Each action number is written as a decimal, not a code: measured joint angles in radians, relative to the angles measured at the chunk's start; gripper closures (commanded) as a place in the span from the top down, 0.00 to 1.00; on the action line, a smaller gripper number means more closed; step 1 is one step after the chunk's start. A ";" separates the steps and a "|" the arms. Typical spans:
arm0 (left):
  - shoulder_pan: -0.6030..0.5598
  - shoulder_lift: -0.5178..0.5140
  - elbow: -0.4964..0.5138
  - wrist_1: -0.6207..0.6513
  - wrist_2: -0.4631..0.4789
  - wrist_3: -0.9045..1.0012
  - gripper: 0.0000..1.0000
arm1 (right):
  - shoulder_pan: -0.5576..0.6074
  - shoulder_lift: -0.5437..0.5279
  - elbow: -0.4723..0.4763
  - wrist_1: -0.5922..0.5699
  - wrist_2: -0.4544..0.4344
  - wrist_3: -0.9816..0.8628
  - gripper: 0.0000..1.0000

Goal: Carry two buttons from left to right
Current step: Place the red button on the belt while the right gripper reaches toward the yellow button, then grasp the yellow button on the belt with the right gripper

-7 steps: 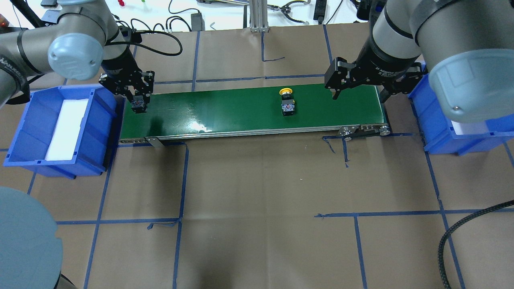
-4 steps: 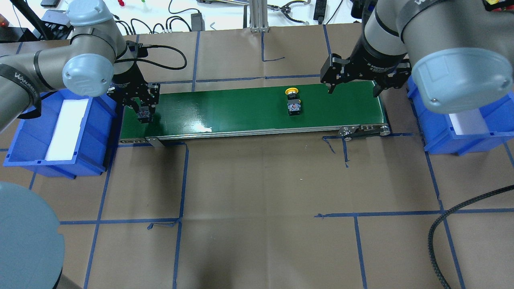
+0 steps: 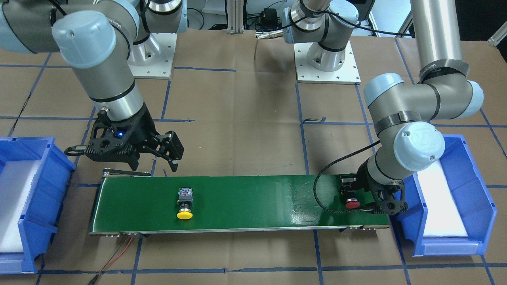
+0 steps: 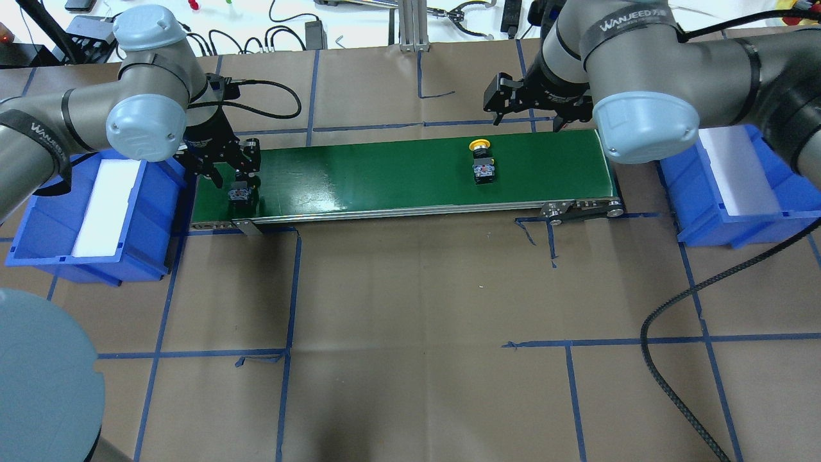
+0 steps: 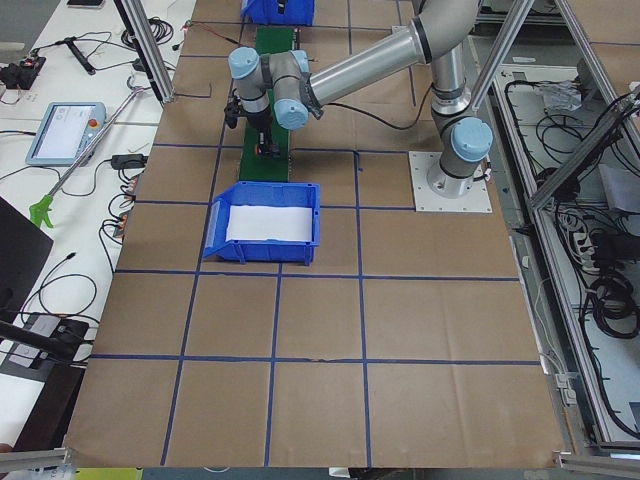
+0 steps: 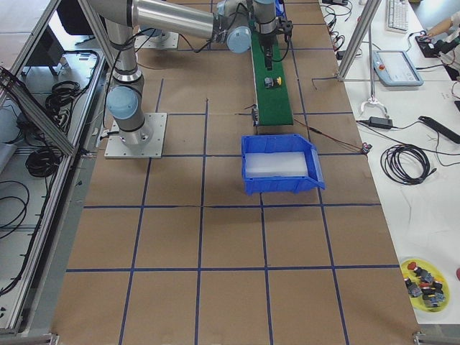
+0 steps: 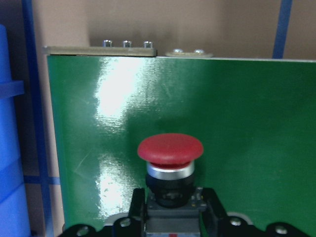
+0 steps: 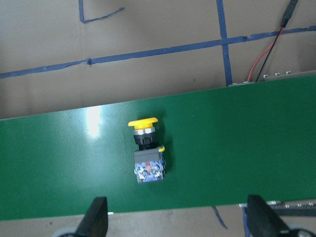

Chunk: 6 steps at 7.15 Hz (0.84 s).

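My right gripper should next carry the yellow button across to the bin [image 3: 21,199], so it will grip the button by its grey-black body [image 3: 185,198].
The yellow button [image 4: 481,162] lies on its side on the green conveyor belt [image 4: 385,173], right of the middle; it also shows in the front view [image 3: 185,202] and the right wrist view [image 8: 146,153]. The red button [image 3: 351,204] is at the belt's left end, its red cap clear in the left wrist view [image 7: 170,148]. My left gripper [image 4: 238,183] is shut on its grey-black body, low over the belt. My right gripper [image 4: 526,120] is open and empty, hovering at the belt's far edge just beyond the yellow button, fingers [image 8: 96,219] wide apart.
A blue bin [image 4: 38,218] with a white liner stands off the belt's left end, and another blue bin [image 4: 705,212] off its right end. Brown paper with blue tape lines covers the table. A black cable [image 4: 673,359] lies at the front right.
My left gripper has come down and toward the belt's near side with the red button. The yellow button has travelled right along the belt. My right gripper has moved left and back.
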 measured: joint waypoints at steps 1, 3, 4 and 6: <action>0.000 0.002 0.011 0.000 0.002 0.002 0.99 | -0.003 0.067 -0.004 -0.073 0.006 -0.005 1.00; 0.003 0.021 0.054 -0.010 0.006 0.005 0.99 | -0.013 0.147 -0.003 -0.141 -0.003 -0.004 1.00; 0.003 0.039 0.102 -0.059 0.007 0.007 1.00 | -0.016 0.169 -0.005 -0.148 -0.002 -0.001 1.00; -0.001 0.104 0.181 -0.221 0.003 -0.006 1.00 | -0.018 0.193 -0.004 -0.152 -0.014 0.002 1.00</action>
